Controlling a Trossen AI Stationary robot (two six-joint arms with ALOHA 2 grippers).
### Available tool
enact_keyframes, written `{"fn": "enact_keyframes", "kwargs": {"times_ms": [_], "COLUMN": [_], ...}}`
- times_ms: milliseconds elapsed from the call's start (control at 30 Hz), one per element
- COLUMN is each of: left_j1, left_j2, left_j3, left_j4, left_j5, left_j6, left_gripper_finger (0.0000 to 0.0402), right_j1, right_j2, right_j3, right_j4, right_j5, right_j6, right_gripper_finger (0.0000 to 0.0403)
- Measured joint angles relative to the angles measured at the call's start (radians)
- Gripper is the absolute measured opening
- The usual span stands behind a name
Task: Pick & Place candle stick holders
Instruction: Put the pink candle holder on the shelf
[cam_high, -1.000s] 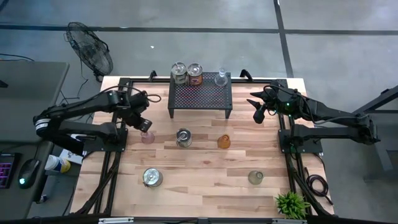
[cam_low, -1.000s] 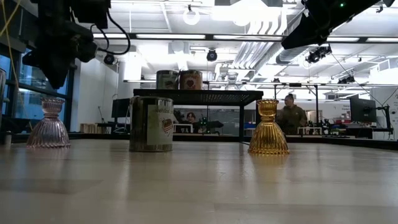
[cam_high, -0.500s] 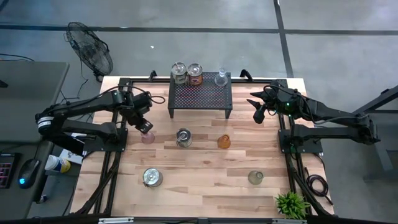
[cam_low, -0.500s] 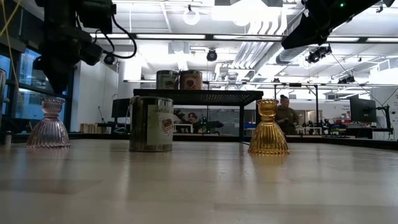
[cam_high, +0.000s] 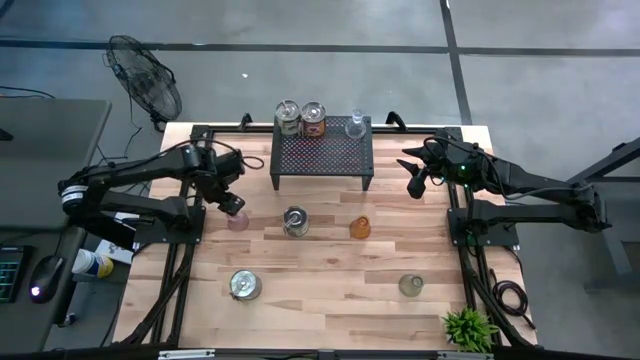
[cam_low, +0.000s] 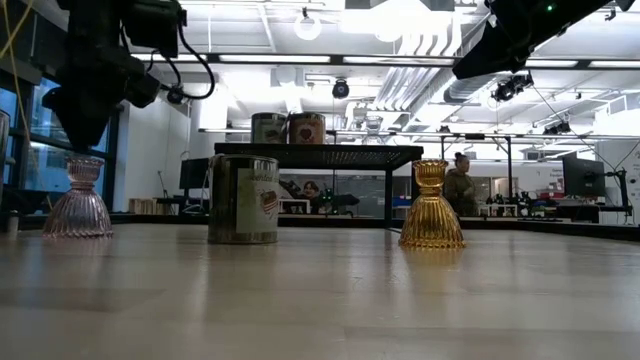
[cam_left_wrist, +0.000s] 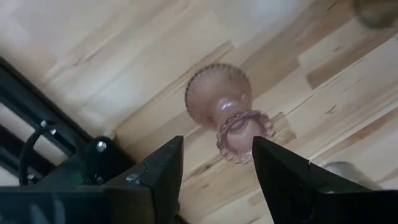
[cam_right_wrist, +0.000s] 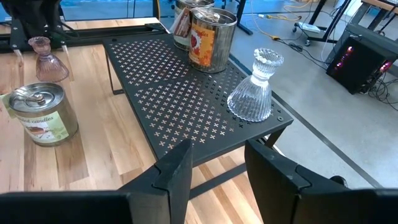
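The left gripper takes hold of the pink glass holder by its frilled top (cam_left_wrist: 244, 134) next, to place the holder on the black perforated stand.
A pink glass candle stick holder (cam_high: 237, 220) stands on its wide base at the table's left. My left gripper (cam_left_wrist: 214, 180) hangs open just above it, pointing down. Its fingers stand to either side of the holder's frilled top (cam_left_wrist: 244, 134) and touch nothing. In the low view the gripper (cam_low: 80, 135) ends a little above that holder (cam_low: 80, 200). An amber holder (cam_high: 360, 227), a silvery tin (cam_high: 295, 220), another silvery tin (cam_high: 245, 285) and a greenish holder (cam_high: 410, 285) stand on the table. My right gripper (cam_high: 415, 182) waits open in the air right of the stand.
A black perforated stand (cam_high: 322, 152) at the far middle carries two tins (cam_right_wrist: 211, 37) and a clear glass holder (cam_right_wrist: 255, 87). A small green plant (cam_high: 468, 328) sits at the near right corner. Bare wood lies in the near middle.
My left gripper has opened wider above the pink holder and turned slightly while staying in place. The pink holder stands where it stood.
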Motion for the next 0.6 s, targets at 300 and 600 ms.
{"fn": "enact_keyframes", "kwargs": {"times_ms": [300, 600], "left_j1": [-0.04, -0.067], "left_j2": [0.046, 0.096], "left_j3": [0.0, 0.0], "left_j4": [-0.012, -0.001], "left_j5": [-0.031, -0.056], "left_j6": [-0.015, -0.014], "left_gripper_finger": [0.017, 0.017], "right_j1": [0.0, 0.0], "right_j2": [0.0, 0.0], "right_j3": [0.0, 0.0], "right_j4": [0.0, 0.0], "right_j5": [0.0, 0.0], "right_j6": [0.0, 0.0], "right_gripper_finger": [0.0139, 0.0139]}}
